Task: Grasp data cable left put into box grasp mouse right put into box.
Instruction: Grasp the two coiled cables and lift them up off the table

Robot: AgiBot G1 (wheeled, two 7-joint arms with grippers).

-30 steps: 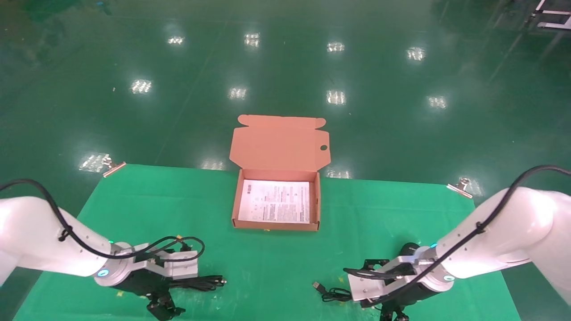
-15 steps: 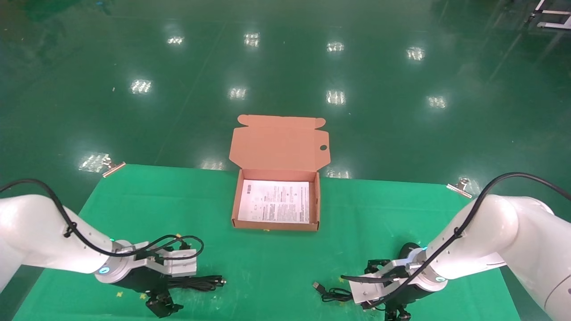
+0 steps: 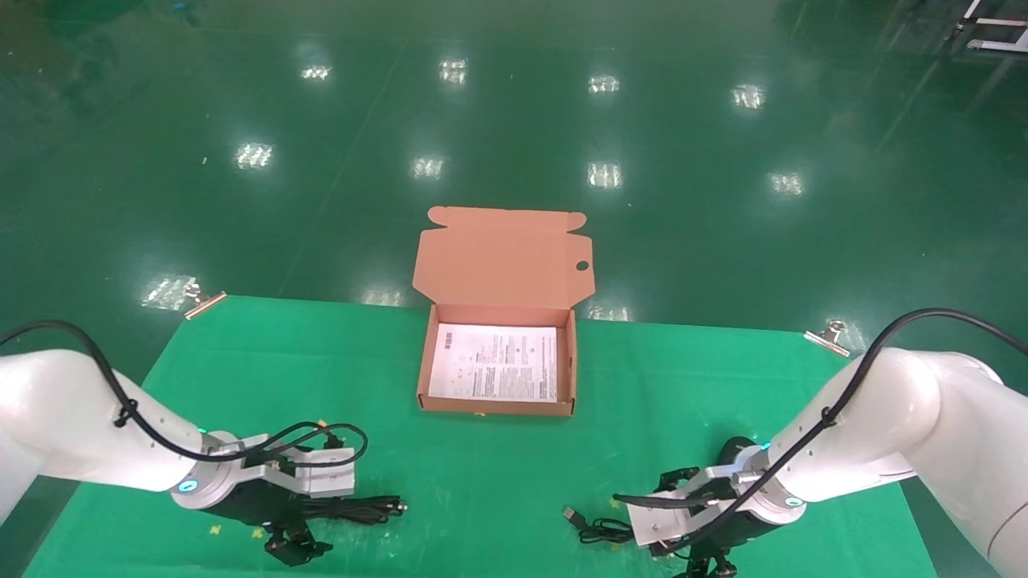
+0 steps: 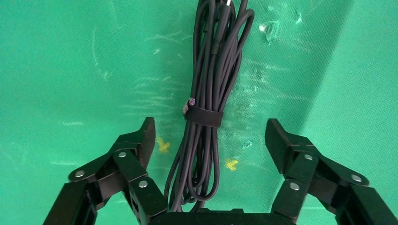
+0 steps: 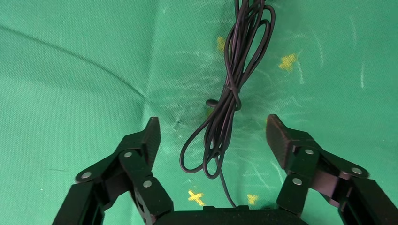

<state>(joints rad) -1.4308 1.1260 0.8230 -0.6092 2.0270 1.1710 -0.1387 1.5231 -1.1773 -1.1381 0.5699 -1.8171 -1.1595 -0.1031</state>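
Observation:
The left gripper takes hold of the data cable at its banded middle [image 4: 203,117] next, since a strap holds its loose loops tight in a narrow bundle.
The data cable [image 3: 365,508] lies banded on the green cloth at the near left. In the left wrist view the data cable [image 4: 209,89] runs between the jaws of my left gripper [image 4: 211,136], which is open, low over its looped end. My left gripper [image 3: 295,551] sits at the near edge. The black mouse [image 3: 732,451] shows partly behind my right wrist. Its thin cord [image 5: 234,89] lies between the jaws of my open right gripper [image 5: 214,131]. The cord's USB plug [image 3: 570,516] points left. The orange box [image 3: 496,406] stands open at the table's middle, with a white sheet [image 3: 495,363] inside.
The box lid [image 3: 502,257] stands up behind the box. Metal clips [image 3: 205,303] [image 3: 827,337] hold the green cloth at the far corners. Yellow cross marks [image 5: 196,197] dot the cloth. My right gripper [image 3: 707,566] is cut off by the near edge of the head view.
Both grippers have dropped a little toward the cloth. The right arm moved most, in the first half second. The data cable, mouse cord and box have not moved.

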